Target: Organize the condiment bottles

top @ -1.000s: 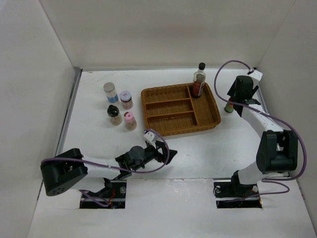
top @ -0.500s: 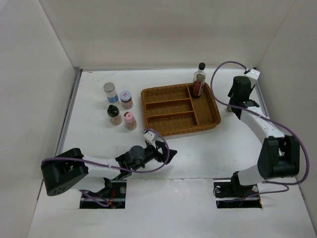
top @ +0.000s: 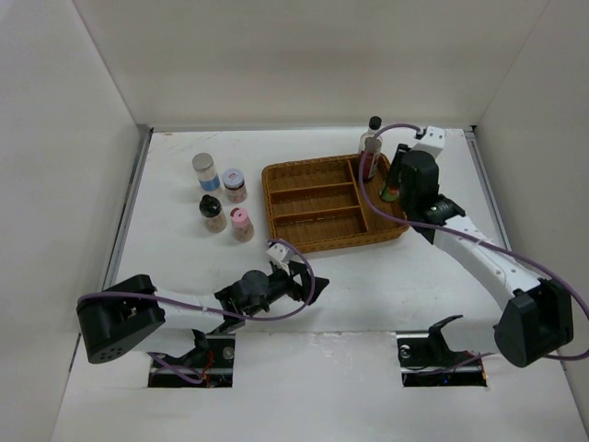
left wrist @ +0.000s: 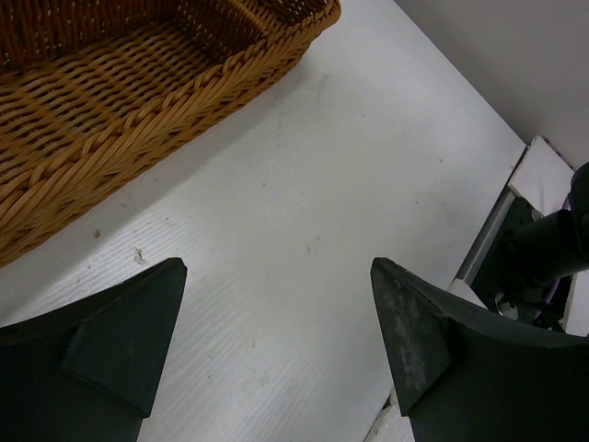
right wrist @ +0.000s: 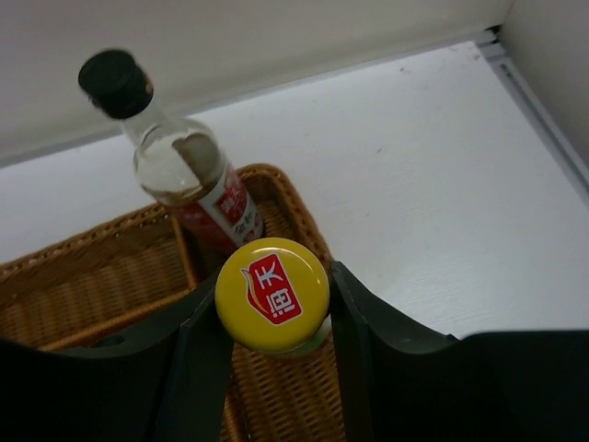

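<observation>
My right gripper needs to keep holding the yellow-capped bottle until it is lower, because from high above the basket's cross compartment it would drop and tip against the compartment's rim.
My right gripper point(right wrist: 272, 318) is shut on the yellow-capped bottle point(right wrist: 271, 293) and holds it over the right-hand compartment of the wicker basket point(right wrist: 110, 295); it also shows in the top view point(top: 391, 191). The tall black-capped red-label bottle point(top: 371, 147) stands in the basket's far right corner, just behind it point(right wrist: 184, 175). Four squat jars stand left of the basket: silver lid point(top: 204, 170), patterned white lid point(top: 234, 183), black lid point(top: 213, 213), pink lid point(top: 241, 224). My left gripper point(top: 296, 281) is open and empty, low over the table near the basket's front edge point(left wrist: 138, 110).
The wicker basket point(top: 285, 235) has three long slots on its left and one cross compartment on the right. White walls close in the table on the left, back and right. The arm bases sit at the near edge.
My right gripper has lifted the yellow-capped bottle from the table right of the basket and carried it left, over the basket's right compartment. The left arm has not moved.
</observation>
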Robot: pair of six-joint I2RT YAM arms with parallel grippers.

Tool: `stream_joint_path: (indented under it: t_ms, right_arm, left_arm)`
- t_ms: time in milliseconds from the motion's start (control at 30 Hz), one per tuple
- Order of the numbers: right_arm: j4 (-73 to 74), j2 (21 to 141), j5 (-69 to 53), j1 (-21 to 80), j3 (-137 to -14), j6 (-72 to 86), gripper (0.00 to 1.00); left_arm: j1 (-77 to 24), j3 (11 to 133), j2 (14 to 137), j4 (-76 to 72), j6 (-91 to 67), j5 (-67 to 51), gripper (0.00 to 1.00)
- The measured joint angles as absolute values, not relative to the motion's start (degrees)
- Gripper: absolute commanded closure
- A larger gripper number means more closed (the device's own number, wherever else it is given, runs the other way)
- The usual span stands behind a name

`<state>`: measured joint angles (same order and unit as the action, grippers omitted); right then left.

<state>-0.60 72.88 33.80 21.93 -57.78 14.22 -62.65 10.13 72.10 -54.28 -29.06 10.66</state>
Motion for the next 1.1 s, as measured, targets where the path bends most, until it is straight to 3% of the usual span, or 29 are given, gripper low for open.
stream_joint_path:
  t_ms: [433, 700, 1100]
  right_arm:
    - [-3.7, 77.9, 32.8, 25.2, -49.9, 17.4, 0.73]
    - [-11.0, 77.7, 33.8, 25.4, -46.0, 18.1, 0.43]
    - [-10.8, 75.8, 32.1, 25.7, -44.5, 19.3, 0.32]
  left_arm:
    - [-62.6, 10.1, 72.3, -54.2, -29.1, 10.6, 0.18]
    - [-62.6, 10.1, 72.9, -54.3, -29.1, 10.6, 0.17]
    - [-62.3, 10.1, 73.3, -54.3, -29.2, 10.5, 0.17]
